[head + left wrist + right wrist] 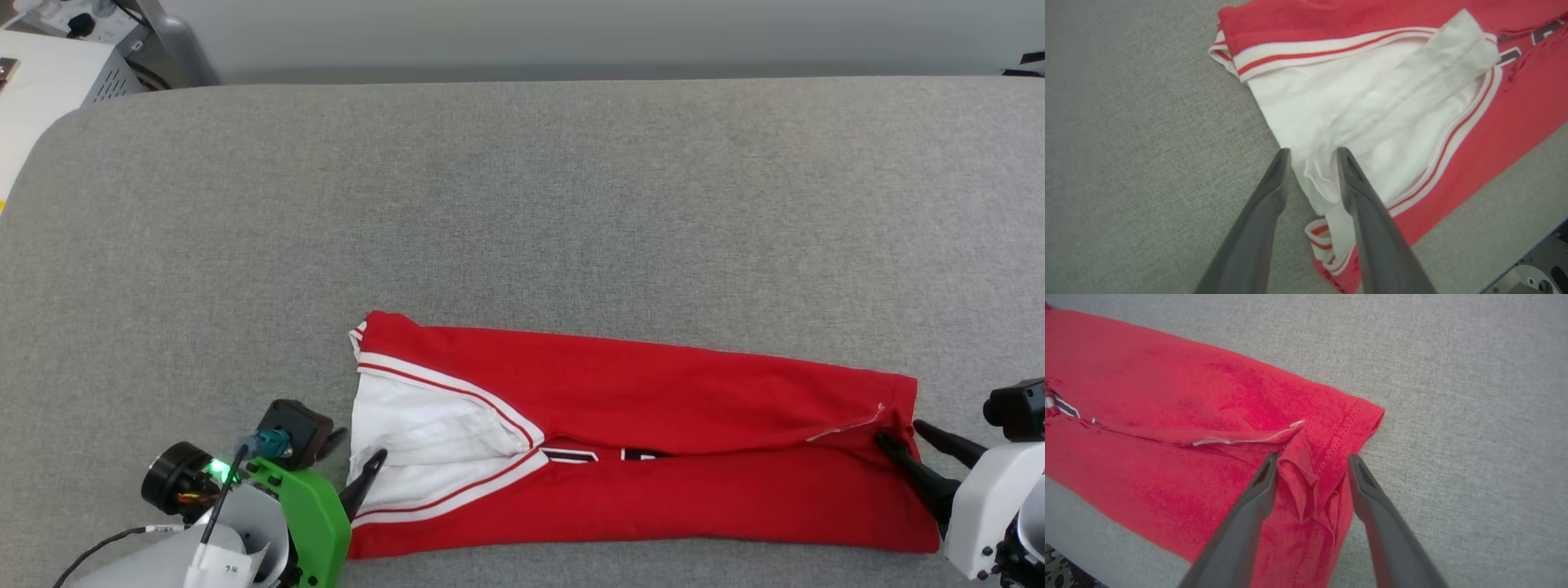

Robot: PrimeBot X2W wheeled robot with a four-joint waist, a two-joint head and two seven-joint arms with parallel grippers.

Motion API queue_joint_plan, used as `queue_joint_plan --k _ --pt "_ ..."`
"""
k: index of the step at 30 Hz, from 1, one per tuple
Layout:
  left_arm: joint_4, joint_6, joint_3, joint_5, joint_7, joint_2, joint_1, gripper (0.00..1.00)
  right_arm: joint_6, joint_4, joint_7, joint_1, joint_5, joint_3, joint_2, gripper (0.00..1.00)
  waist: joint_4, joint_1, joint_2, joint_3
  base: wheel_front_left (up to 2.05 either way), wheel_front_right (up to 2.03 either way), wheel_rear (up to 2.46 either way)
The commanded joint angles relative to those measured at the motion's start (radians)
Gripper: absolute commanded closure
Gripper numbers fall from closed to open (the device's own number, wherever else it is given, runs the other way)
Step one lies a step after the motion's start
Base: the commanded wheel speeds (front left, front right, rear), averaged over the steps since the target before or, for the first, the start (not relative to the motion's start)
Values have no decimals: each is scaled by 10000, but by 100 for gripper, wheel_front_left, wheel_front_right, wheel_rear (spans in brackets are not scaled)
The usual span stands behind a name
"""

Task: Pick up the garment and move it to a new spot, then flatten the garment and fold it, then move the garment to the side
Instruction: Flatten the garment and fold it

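Note:
Next, my right gripper pinches the garment (653, 408) by that bunched fold, since it stands up at the red hem while the rest lies flat.
The garment (653, 408) lies on the grey table (522, 204) near its front edge, folded lengthwise into a long red band. Its white sleeve with striped trim is at the left end, and black letters peek out along the fold. My left gripper (359, 447) is at that left end. In the left wrist view the left gripper (1312, 151) stands open, its fingers straddling the white sleeve edge of the garment (1372, 106). My right gripper (900, 430) is at the right end. In the right wrist view the right gripper (1312, 455) is open around a bunched red fold of the garment's (1188, 416) hem.
A white box with cables (49, 73) stands beyond the table's far left corner. The grey cloth-covered surface stretches wide behind and to both sides of the shirt. The table's front edge runs just below the garment.

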Motion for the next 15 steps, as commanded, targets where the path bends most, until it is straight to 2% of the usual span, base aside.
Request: queue_joint_plan --k 1,3,7,11,15 --pt "43 312 205 130 -484 -58 217 0 -7 -327 -62 224 142 -217 -13 0 -21 0 -1 -191 0 0 0" --pt "34 705 416 251 -1028 -72 319 0 -7 -810 -14 392 435 -529 -95 0 -22 0 -1 -302 0 0 0" --pt "-84 1774 1106 388 -2196 -181 675 0 -7 -2028 362 842 869 -1514 -580 0 -2 0 -1 -480 0 0 0" --pt "-157 2703 1836 861 -2519 -361 994 0 -7 -2898 910 1186 1116 -2566 -901 0 56 0 -1 -561 0 0 0" --pt "-477 3401 3030 1858 -2555 -678 1466 0 -7 -2996 1873 1388 1139 -3511 -1016 0 146 0 -1 -573 0 0 0"
